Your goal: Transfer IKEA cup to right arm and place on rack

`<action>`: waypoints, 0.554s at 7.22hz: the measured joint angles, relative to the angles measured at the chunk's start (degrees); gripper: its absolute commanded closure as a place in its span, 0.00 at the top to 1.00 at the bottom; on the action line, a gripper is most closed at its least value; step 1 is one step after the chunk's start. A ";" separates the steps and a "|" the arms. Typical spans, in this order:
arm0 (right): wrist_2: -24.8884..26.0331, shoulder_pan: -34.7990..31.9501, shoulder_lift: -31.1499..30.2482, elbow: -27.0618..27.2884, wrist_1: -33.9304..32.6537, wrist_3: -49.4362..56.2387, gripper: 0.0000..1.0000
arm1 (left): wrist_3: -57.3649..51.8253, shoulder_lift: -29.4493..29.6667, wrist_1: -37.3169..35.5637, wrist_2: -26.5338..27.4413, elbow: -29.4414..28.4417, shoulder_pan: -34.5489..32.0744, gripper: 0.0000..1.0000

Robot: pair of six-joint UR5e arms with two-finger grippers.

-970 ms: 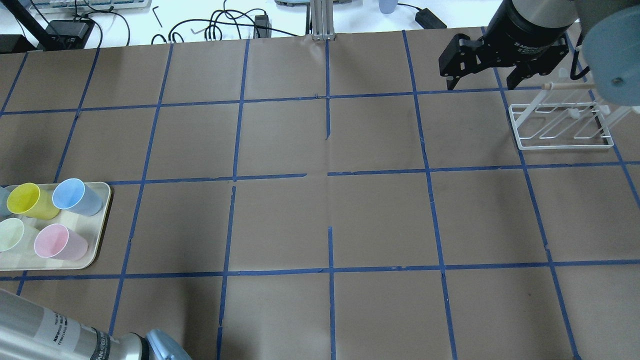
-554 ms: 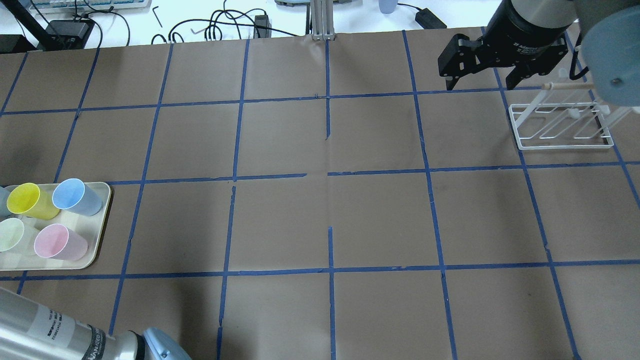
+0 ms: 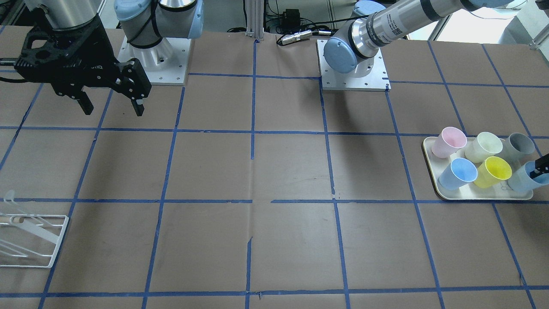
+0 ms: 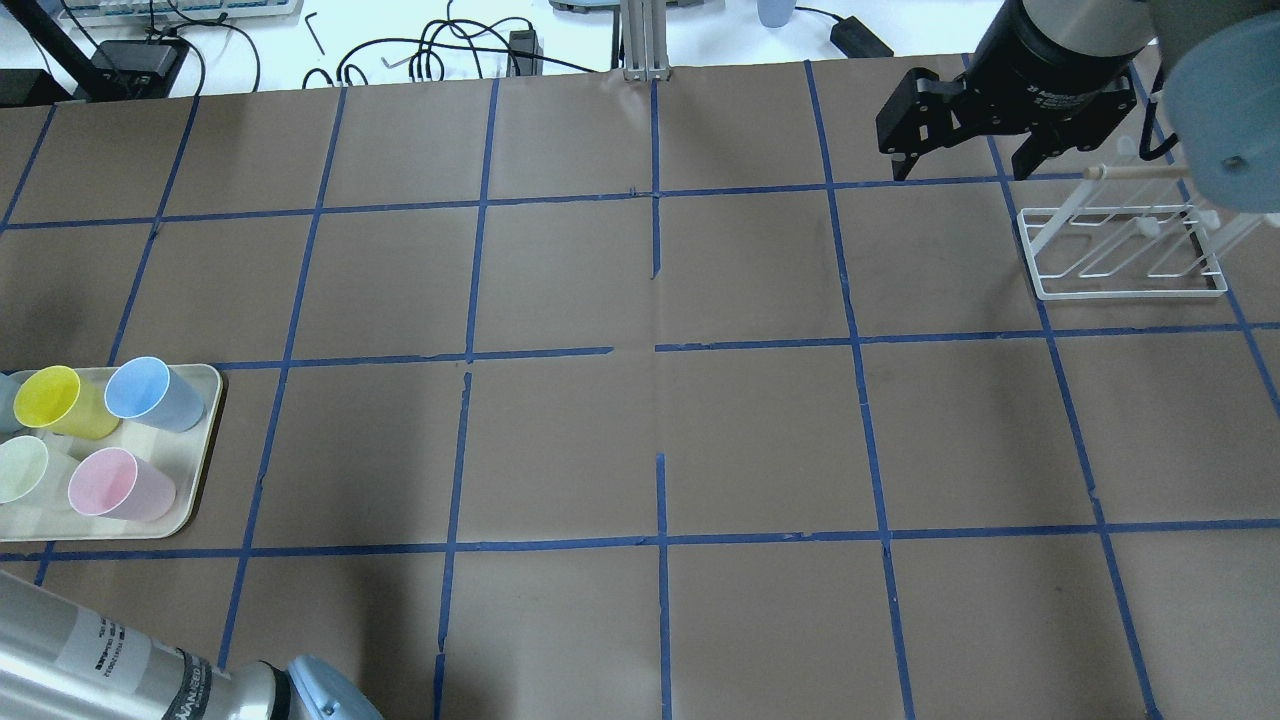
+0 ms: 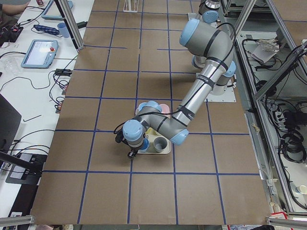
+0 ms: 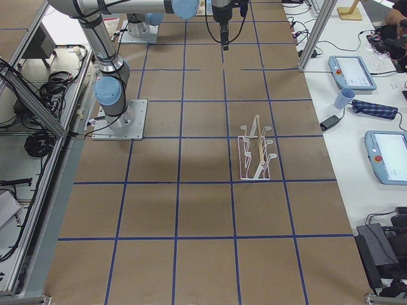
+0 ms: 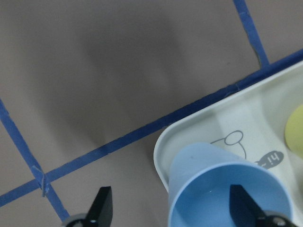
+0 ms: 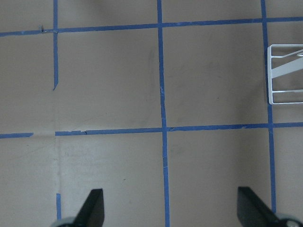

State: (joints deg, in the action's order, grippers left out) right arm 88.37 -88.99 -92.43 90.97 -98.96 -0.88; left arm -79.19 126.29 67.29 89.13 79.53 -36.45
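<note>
The IKEA cup [image 7: 208,175] should go across to my right arm. My left gripper should grab it by its rim [image 7: 187,179] next.
The IKEA cup [image 3: 520,182] is pale icy-blue and stands at the outer corner of the cream tray [image 3: 430,159]. In the left wrist view the IKEA cup [image 7: 208,175] fills the lower right. My left gripper [image 7: 171,208] is open at the cup's rim. One finger [image 7: 241,201] is over the cup's mouth and the other [image 7: 102,208] is outside it, over the table. In the overhead view the cup and left gripper are cut off at the left edge. My right gripper [image 4: 962,172] is open and empty, hovering beside the white wire rack [image 4: 1120,292].
The tray [image 4: 205,440] also holds yellow [image 4: 50,398], sky-blue [image 4: 145,390], pink [image 4: 105,482] and pale green [image 4: 20,470] cups, plus a grey one [image 3: 517,146]. The rack [image 3: 55,240] stands at the far right of the taped brown table.
My left forearm at the overhead view's bottom left has slid a little to the left. The right gripper has not moved. The cups in view have not moved.
</note>
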 measured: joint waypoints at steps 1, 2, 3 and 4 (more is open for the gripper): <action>-0.01 0.03 -0.02 0.00 0.02 0.00 1.00 | 0.00 0.11 0.14 -0.02 -0.03 -0.04 0.09; -0.03 0.03 -0.03 0.00 0.05 0.00 1.00 | 0.00 0.17 0.18 0.00 -0.06 -0.08 0.00; -0.02 0.04 -0.03 0.00 0.07 0.00 1.00 | 0.00 0.20 0.23 0.04 -0.07 -0.09 0.00; 0.00 0.07 -0.03 0.00 0.08 0.00 1.00 | -0.02 0.11 0.58 0.06 -0.31 -0.10 0.00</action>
State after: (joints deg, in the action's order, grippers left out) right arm 88.37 -88.92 -92.46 90.97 -98.88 -0.88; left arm -79.21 126.40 67.87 89.19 79.22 -36.56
